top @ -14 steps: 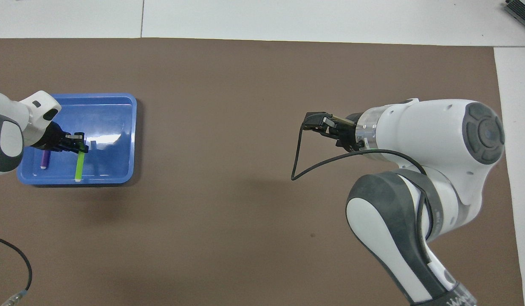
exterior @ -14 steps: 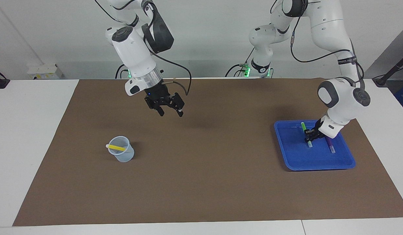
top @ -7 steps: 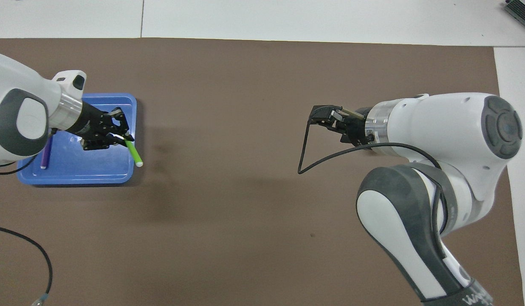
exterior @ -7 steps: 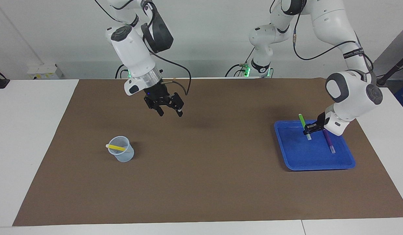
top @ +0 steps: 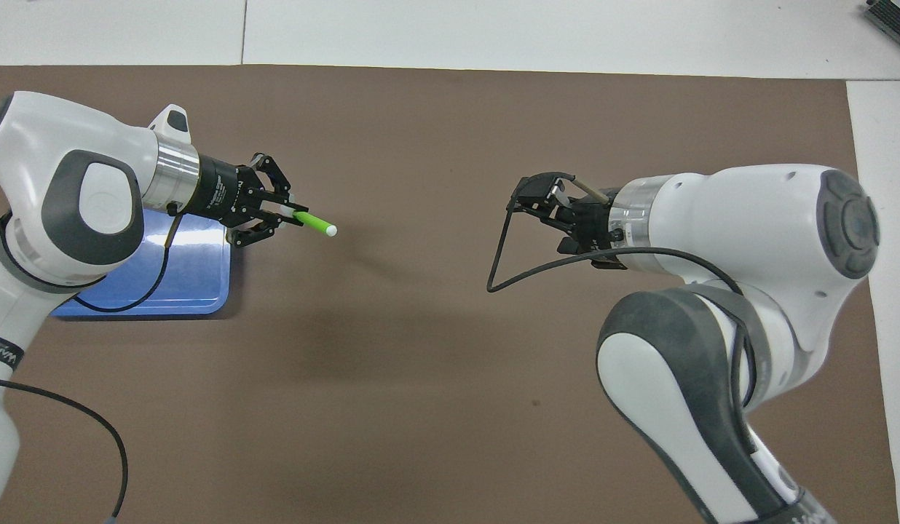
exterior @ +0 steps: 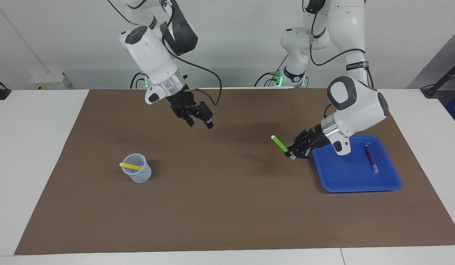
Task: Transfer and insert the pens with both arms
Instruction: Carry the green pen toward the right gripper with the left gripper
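Next, my right gripper grabs the green pen by its bare, pale-tipped end (top: 318, 224), since my left gripper's fingers cover the pen's other end.
My left gripper (exterior: 291, 153) (top: 285, 215) is shut on the green pen (exterior: 280, 144) (top: 312, 223). It holds the pen in the air over the brown mat, just off the blue tray's (exterior: 345, 180) (top: 195, 280) edge toward the right arm's end. The pen's pale tip points toward the right gripper. A purple pen (exterior: 371, 158) lies in the tray; my left arm hides it from overhead. The yellow pen (exterior: 131, 166) leans inside a clear cup (exterior: 138, 170). My right gripper (exterior: 201, 124) (top: 539, 201) hangs open and empty over the mat's middle.
A brown mat (exterior: 227, 206) (top: 392, 378) covers most of the white table. The cup stands toward the right arm's end and the tray toward the left arm's end. A black cable (top: 504, 255) loops off the right wrist.
The left gripper lifted the green pen out of the tray and swung it toward the table's middle, turning it to point at the right gripper. The right gripper shifted slightly toward it.
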{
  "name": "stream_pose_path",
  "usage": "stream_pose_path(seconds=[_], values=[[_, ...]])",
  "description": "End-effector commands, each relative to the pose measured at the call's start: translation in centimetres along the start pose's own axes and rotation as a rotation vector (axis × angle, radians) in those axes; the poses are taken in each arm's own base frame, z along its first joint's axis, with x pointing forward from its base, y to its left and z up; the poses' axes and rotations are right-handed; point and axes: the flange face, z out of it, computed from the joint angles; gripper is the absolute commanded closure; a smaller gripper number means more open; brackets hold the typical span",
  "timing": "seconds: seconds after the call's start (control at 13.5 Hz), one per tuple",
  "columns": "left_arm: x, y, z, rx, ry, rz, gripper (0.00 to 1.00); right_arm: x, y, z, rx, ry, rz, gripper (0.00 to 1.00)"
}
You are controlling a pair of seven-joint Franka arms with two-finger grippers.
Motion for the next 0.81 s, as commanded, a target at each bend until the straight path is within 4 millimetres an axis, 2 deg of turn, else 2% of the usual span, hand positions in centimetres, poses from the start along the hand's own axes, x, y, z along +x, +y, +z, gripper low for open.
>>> stream_pose_path(seconds=[0.0,0.22,0.44,0.52,0.74], values=[[-3.3,1.2,3.4,-0.094,0.018,-0.109,1.0,-3.4,-2.7,2.7,0.071,0.019,0.058,0.01],[-4.3,1.6,4.1,-0.146,-0.062,-0.193,1.0,-4.5,-4.1,4.5,0.135,0.067,0.058,0.03],[-5.2,1.8,4.4,-0.192,-0.122,-0.246,1.0,-4.1,-4.0,4.8,0.142,0.084,0.024,0.1],[-6.3,1.8,5.1,-0.197,-0.15,-0.255,1.0,-3.9,-4.0,4.9,0.139,0.088,0.007,0.13],[-7.0,1.9,5.4,-0.224,-0.178,-0.281,1.0,-3.0,-4.1,5.9,0.178,0.146,-0.035,0.19]])
